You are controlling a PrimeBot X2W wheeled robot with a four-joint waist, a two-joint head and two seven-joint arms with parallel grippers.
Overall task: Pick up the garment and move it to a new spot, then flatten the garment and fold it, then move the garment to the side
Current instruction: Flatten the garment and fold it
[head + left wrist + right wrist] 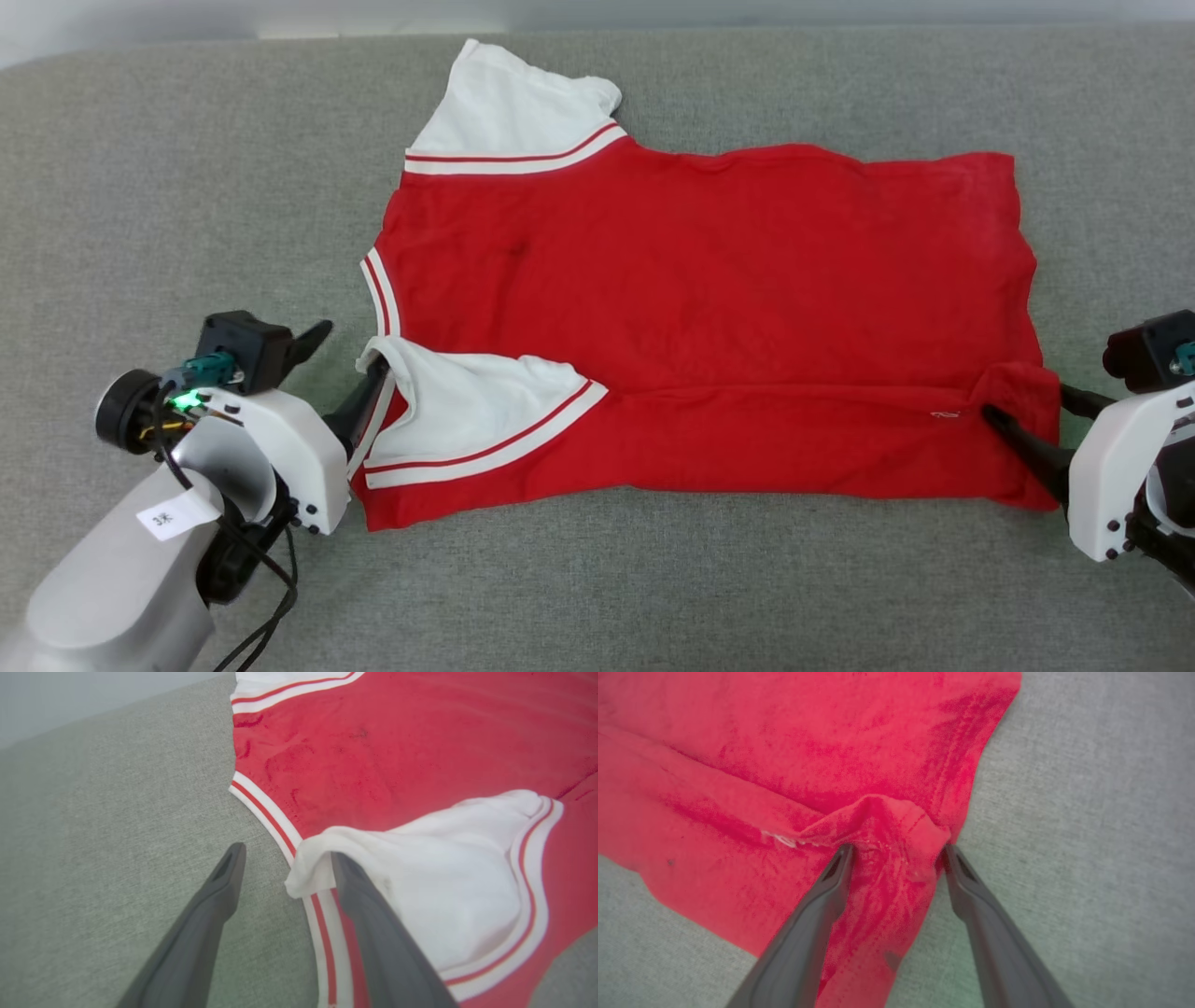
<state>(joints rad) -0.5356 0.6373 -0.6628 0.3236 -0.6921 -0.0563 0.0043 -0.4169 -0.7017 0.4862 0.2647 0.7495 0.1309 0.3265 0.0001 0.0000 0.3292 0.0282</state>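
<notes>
The shirt's red body [717,258] lies flat on the surface, but its near edge still bows inward, so my left gripper should grab the near red corner beside the folded white sleeve next.
The garment [709,280], a red shirt with white sleeves and striped trim, lies spread on the grey cloth surface [653,579], collar to the left and hem to the right. Its near long edge is folded inward, with one white sleeve [467,401] lying on top. Any lettering is hidden. My left gripper [345,369] is open at the collar end; one finger [369,914] rests against the folded sleeve [458,896], the other [215,891] is above bare cloth. My right gripper [1027,403] is open, and its fingers [826,891] straddle a raised pucker of the hem corner [887,826].
The grey surface [140,187] extends widely left, right and in front of the shirt. Its back edge [840,33] meets a pale wall just behind the far sleeve [513,103]. A loose black cable [271,607] hangs from my left forearm.
</notes>
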